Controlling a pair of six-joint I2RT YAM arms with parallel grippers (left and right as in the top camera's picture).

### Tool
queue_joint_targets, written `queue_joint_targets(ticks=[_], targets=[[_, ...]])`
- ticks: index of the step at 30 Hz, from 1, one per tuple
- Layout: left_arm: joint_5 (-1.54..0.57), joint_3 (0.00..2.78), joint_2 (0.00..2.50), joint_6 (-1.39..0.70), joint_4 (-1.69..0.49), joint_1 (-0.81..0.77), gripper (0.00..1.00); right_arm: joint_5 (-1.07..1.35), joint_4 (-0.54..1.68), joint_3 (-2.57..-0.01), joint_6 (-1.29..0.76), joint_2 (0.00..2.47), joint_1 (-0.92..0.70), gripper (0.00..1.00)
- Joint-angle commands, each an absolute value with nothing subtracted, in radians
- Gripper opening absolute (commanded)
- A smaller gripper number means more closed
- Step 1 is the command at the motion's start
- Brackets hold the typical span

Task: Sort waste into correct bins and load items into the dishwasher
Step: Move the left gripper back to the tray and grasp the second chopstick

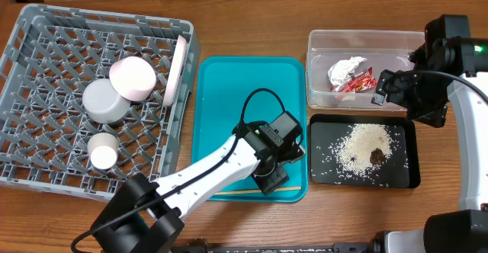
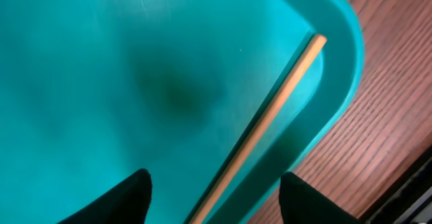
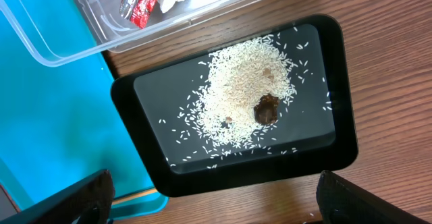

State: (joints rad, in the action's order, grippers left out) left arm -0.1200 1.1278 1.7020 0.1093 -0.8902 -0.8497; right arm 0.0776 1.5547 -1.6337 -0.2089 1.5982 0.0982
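Note:
The robot's left gripper needs to go lower before it closes on the chopstick (image 2: 270, 116), because the chopstick is below the fingers on the teal tray and closing now would miss it.
A wooden chopstick (image 2: 270, 116) lies along the front edge of the teal tray (image 1: 252, 93); it also shows in the overhead view (image 1: 255, 193). My left gripper (image 2: 214, 197) is open low over it, one finger on each side. My right gripper (image 3: 216, 207) is open and empty, above the black tray (image 3: 135, 116) that holds the rice (image 3: 236, 96) and a brown scrap (image 3: 267, 109). The red-and-silver wrapper (image 1: 349, 74) lies in the clear tub (image 1: 366, 43). The grey rack (image 1: 46, 32) holds the plate (image 1: 181, 70) on edge, the pinkish dish (image 1: 133, 78), the bowl (image 1: 105, 100) and the cup (image 1: 102, 152).
The teal tray sits between the rack and the two bins. The black tray (image 1: 324, 177) stands just in front of the clear tub, close to the teal tray's right edge. Bare wooden table lies along the front and the far right.

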Motion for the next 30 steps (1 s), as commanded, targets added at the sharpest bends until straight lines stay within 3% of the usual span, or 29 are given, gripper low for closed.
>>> queue_joint_targets(ticks=[1, 21, 24, 26, 30], targets=[[-0.123, 1.093, 1.7, 0.128, -0.884, -0.852, 0.62, 0.072, 1.55, -1.645, -0.213, 1.594, 0.101, 0.97], [-0.123, 1.046, 1.848, 0.133, -0.855, -0.853, 0.65, 0.072, 1.551, -1.645, -0.213, 1.594, 0.101, 0.97], [-0.12, 1.046, 1.859, 0.127, -0.851, -0.853, 0.54, 0.072, 1.551, -1.645, -0.213, 1.594, 0.101, 0.97], [-0.07, 1.046, 1.859, 0.102, -0.848, -0.85, 0.29, 0.072, 1.551, -1.645, -0.213, 1.594, 0.101, 0.97], [-0.01, 1.046, 1.859, 0.043, -0.842, -0.85, 0.17, 0.072, 1.552, -1.645, -0.213, 1.594, 0.101, 0.97]])
